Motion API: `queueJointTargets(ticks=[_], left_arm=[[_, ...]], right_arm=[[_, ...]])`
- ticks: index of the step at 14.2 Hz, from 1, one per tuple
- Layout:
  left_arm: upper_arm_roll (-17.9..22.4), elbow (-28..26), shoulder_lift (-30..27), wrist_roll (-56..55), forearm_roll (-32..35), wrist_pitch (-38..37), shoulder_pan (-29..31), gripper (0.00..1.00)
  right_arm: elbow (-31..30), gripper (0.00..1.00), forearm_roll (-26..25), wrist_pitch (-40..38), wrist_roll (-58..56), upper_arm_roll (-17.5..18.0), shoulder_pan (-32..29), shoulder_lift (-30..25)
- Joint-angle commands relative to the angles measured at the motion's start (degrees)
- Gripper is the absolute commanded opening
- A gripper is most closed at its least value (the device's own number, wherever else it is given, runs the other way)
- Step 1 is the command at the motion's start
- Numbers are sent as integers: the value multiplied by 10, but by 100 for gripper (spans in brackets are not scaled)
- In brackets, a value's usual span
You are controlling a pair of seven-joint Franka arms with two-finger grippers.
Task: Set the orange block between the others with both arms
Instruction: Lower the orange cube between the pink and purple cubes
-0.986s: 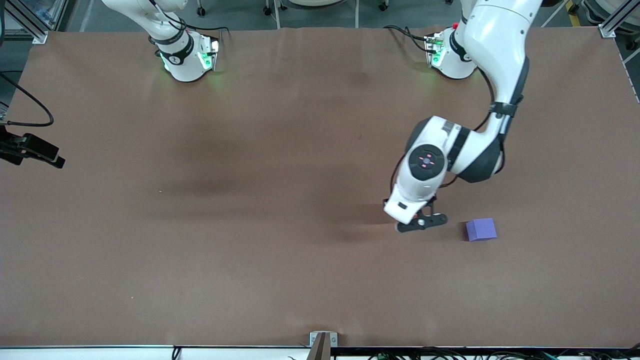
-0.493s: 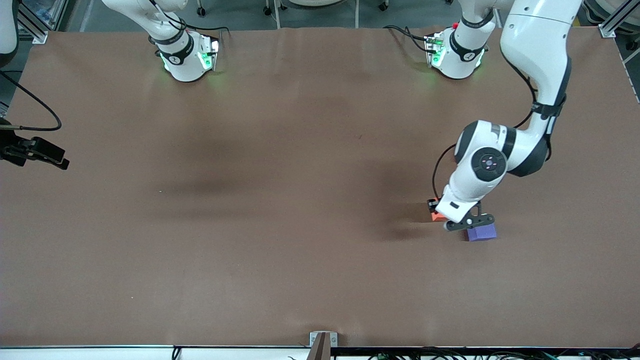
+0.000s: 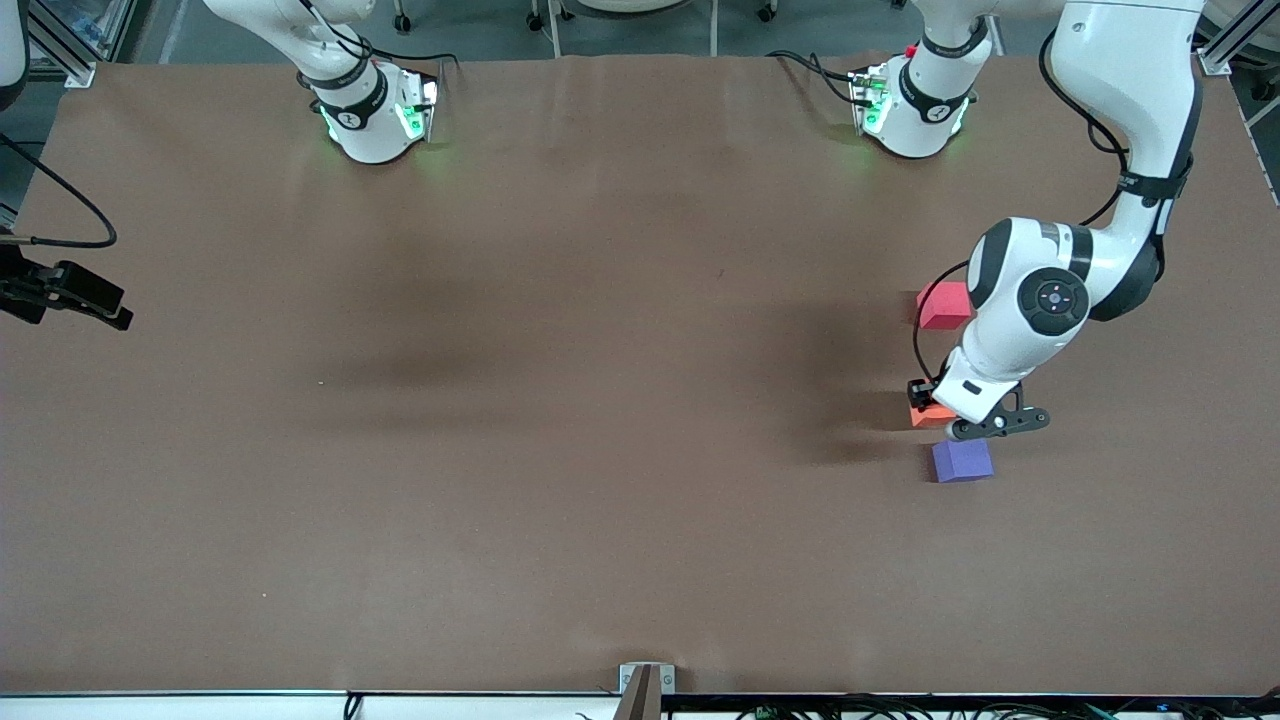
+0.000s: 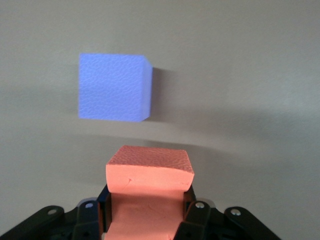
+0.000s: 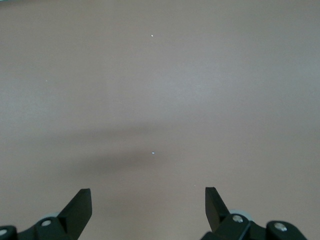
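Note:
The orange block's base (image 3: 932, 418) (image 4: 154, 149) is above the table between the cubes, so the block would drop if the left gripper opened now. The left gripper should bring the block about 6 cm toward the pink cube and about 5 cm down before it releases it.
My left gripper (image 3: 938, 411) (image 4: 146, 198) is shut on the orange block (image 3: 924, 415) (image 4: 150, 172), which bulges out past the jaws. It hangs low over the table between the two others. The purple-blue cube (image 3: 962, 461) (image 4: 114, 87) lies just ahead of the held block, nearer the front camera. The red-pink cube (image 3: 942, 306) sits farther from that camera, partly covered by the left arm's wrist. My right gripper (image 3: 72, 296) (image 5: 147, 197) waits open over bare table at the right arm's end, with nothing between its fingers.
Brown table cover (image 3: 560, 420) spreads wide toward the right arm's end. A small metal bracket (image 3: 646, 682) sits at the table's edge nearest the front camera. Both arm bases (image 3: 375, 115) stand at the table's farthest edge.
The left arm has swung toward its own end of the table with the orange block, uncovering the red-pink cube and stopping beside the purple-blue one. The right gripper has barely shifted.

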Motion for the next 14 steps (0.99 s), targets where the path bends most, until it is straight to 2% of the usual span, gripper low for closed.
queueJointTargets(ticks=[1, 6, 9, 14], left_arm=[[-18, -59, -27, 24, 11, 51, 40, 20], [-33, -116, -19, 27, 10, 139, 63, 20], [-33, -123, -9, 34, 11, 155, 63, 21], [-33, -125, -6, 62, 12, 159, 100, 21]], right_arm=[[-4, 100, -7, -17, -6, 4, 3, -13], [16, 100, -7, -33, -4, 8, 12, -12], [18, 100, -5, -33, -4, 8, 11, -13], [18, 100, -2, -33, -2, 10, 1, -12]])
